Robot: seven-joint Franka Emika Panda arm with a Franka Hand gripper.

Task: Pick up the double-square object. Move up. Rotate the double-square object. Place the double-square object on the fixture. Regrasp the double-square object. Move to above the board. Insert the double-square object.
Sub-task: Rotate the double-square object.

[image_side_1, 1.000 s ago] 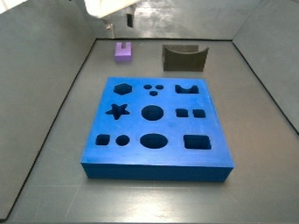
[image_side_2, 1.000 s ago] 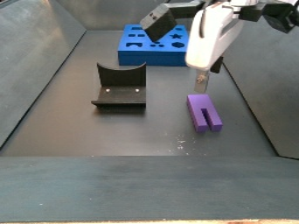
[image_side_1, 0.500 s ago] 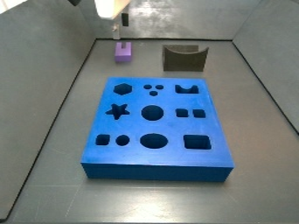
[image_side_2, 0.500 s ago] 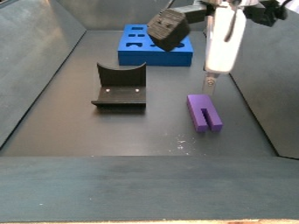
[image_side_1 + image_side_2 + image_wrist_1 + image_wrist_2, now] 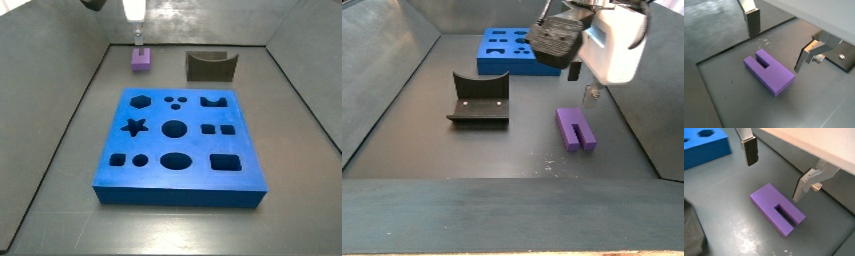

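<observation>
I should next grab the double-square object by its long sides with my gripper, so that I can lift it and rotate it for placing on the fixture.
The double-square object is a small light-purple notched block lying flat on the dark floor, seen in both side views (image 5: 139, 59) (image 5: 576, 128) and both wrist views (image 5: 767, 72) (image 5: 777, 210). My gripper (image 5: 584, 86) hangs just above it, open and empty, also visible in a side view (image 5: 135, 38). In both wrist views the gripper (image 5: 776, 52) (image 5: 774, 181) has its fingers (image 5: 753, 22) (image 5: 749, 152) spread wide, the block lying below and between them, untouched. The fixture (image 5: 210, 66) (image 5: 478, 100) stands beside the block. The blue board (image 5: 178, 140) (image 5: 513, 50) lies apart.
Grey walls enclose the floor; the block lies near one side wall (image 5: 636, 120). A corner of the board shows in a wrist view (image 5: 704, 148). The arm's wrist body (image 5: 616, 40) hangs over the block.
The gripper has stayed over the purple block, and the wrist has turned. The block, fixture and board have not moved.
</observation>
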